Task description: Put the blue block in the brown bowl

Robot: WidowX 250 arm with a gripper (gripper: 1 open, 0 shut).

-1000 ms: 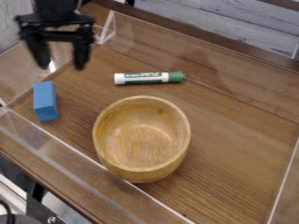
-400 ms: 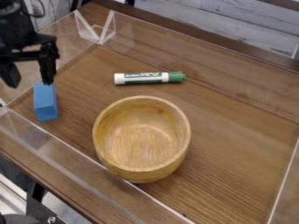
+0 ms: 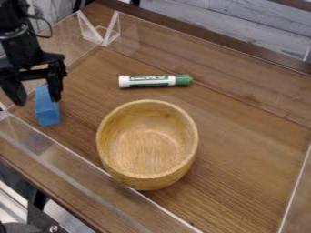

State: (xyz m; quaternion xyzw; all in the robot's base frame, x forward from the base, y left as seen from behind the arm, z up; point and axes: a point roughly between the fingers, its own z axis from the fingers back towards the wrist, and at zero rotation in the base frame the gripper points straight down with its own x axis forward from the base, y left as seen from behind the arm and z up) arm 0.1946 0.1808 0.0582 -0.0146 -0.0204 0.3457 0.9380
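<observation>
My gripper next grabs the blue block by its top end (image 3: 49, 91) to put it in the brown bowl (image 3: 147, 142).
The blue block (image 3: 47, 108) lies on the wooden table near the left edge. My black gripper (image 3: 33, 88) points straight down over its far end, open, with one finger on either side of the block's top; whether they touch it I cannot tell. The brown bowl (image 3: 147, 142), round with thick light-wood walls, stands empty to the right of the block, about a block's length away.
A white-and-green marker pen (image 3: 155, 81) lies behind the bowl. Clear acrylic walls (image 3: 73, 159) rim the table along the front-left and back edges, with a clear angled piece (image 3: 100, 29) at the back left.
The gripper has moved left and down from the back of the table to just over the blue block, staying open. Block, bowl and pen have not moved.
</observation>
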